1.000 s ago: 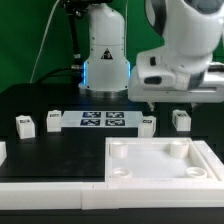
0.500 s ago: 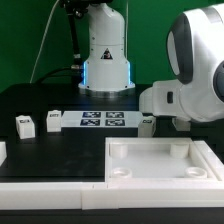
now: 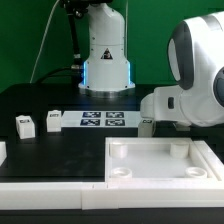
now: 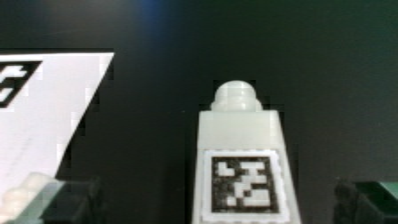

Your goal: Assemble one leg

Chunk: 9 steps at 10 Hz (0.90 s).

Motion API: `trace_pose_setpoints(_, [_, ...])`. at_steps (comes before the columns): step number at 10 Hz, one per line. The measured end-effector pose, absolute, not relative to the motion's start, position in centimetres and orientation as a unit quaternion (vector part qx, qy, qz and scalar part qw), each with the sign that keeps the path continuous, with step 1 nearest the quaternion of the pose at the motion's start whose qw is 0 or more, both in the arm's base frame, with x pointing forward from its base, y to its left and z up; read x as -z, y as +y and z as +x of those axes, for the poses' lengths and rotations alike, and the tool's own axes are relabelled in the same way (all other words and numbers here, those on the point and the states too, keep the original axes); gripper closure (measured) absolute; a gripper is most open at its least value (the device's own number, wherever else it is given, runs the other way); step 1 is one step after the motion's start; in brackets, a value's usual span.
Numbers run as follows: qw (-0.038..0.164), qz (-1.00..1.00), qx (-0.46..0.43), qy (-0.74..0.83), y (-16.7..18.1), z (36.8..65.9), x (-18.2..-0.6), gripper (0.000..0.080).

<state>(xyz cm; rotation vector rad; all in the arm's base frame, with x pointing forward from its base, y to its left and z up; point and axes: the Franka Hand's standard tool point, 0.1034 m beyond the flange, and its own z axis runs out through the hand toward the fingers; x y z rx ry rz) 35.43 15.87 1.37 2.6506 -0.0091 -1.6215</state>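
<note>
My gripper should close, because my fingers reach down beside the block with the square tag (image 4: 244, 190) in the wrist view. Closing now would hold the leg.
In the wrist view a leg (image 4: 240, 150) lies on the black table, a small white block with a rounded peg at one end and a square tag on its upper face. My gripper (image 4: 212, 202) is open and straddles this leg, one finger (image 4: 50, 200) on each side with gaps to the block. In the exterior view the arm (image 3: 195, 80) is low at the right and hides the gripper and this leg. Four more legs show there: one (image 3: 24, 125) at the far left, two near it, and one (image 3: 147, 124) just left of the arm.
The marker board (image 3: 103, 121) lies flat between the legs and also shows in the wrist view (image 4: 45, 110). A large white square part with corner sockets (image 3: 160, 163) lies in front. The robot base (image 3: 105, 60) stands behind.
The arm has come down and turned over the rightmost leg, which it now hides in the exterior view. Over the last half second it came down a little further.
</note>
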Motion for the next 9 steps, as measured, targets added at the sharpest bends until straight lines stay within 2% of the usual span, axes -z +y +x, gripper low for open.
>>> trace_pose_setpoints(3, [0.018,0.851,0.525,-0.004,15.77,35.08,-1.01,0.0151])
trace_pose_setpoints(4, [0.018,0.851,0.525,-0.005,15.66,35.13,-0.99,0.0246])
trace_pose_setpoints(5, [0.018,0.851,0.525,-0.005,15.66,35.12,-0.99,0.0246])
trace_pose_setpoints(6, [0.018,0.851,0.525,-0.005,15.65,35.13,-0.99,0.0432])
trace_pose_setpoints(7, [0.018,0.851,0.525,-0.005,15.66,35.12,-1.0,0.0432])
trace_pose_setpoints(8, [0.018,0.851,0.525,-0.005,15.66,35.12,-1.0,0.0511])
trace_pose_setpoints(9, [0.018,0.851,0.525,-0.005,15.66,35.12,-1.0,0.0511])
